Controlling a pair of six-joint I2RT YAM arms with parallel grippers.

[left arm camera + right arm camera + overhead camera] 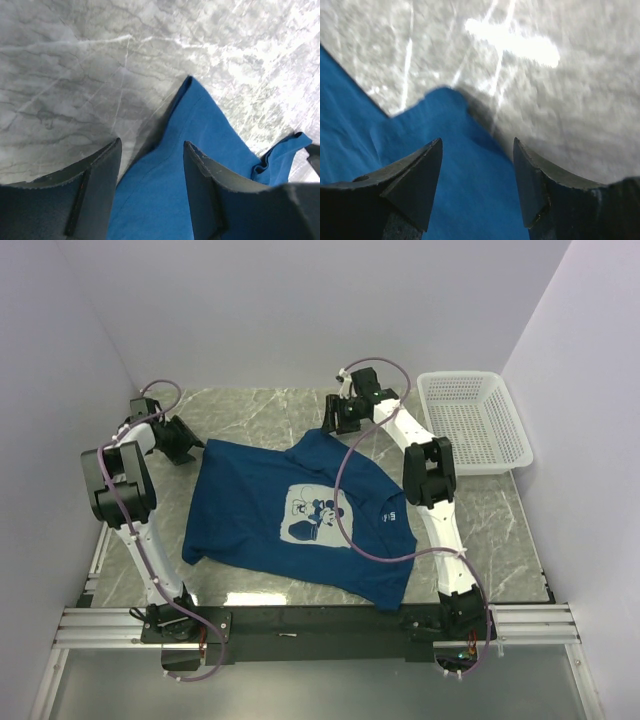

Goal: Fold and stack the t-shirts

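The robot's right gripper will straighten and fold the t-shirt's far edge, so it will next pinch the dark blue t-shirt's rounded far-edge corner (318,437) and leave the t-shirt's print free.
A dark blue t-shirt (250,510) lies spread on the marble table, its white cartoon print (315,515) facing up. My left gripper (195,446) is at the shirt's far left corner. In the left wrist view it (152,150) stands open, with a pointed flap of the blue cloth (200,125) lying between and below its fingers. My right gripper (336,428) hovers at the shirt's far edge. In the right wrist view it (477,145) is open too, over a rounded corner of the cloth (445,110). Neither gripper pinches the fabric.
A white plastic mesh basket (475,420) stands at the back right of the marble table (500,530). White walls close in on the left, back and right. Purple cables loop over the shirt along the right arm (430,475).
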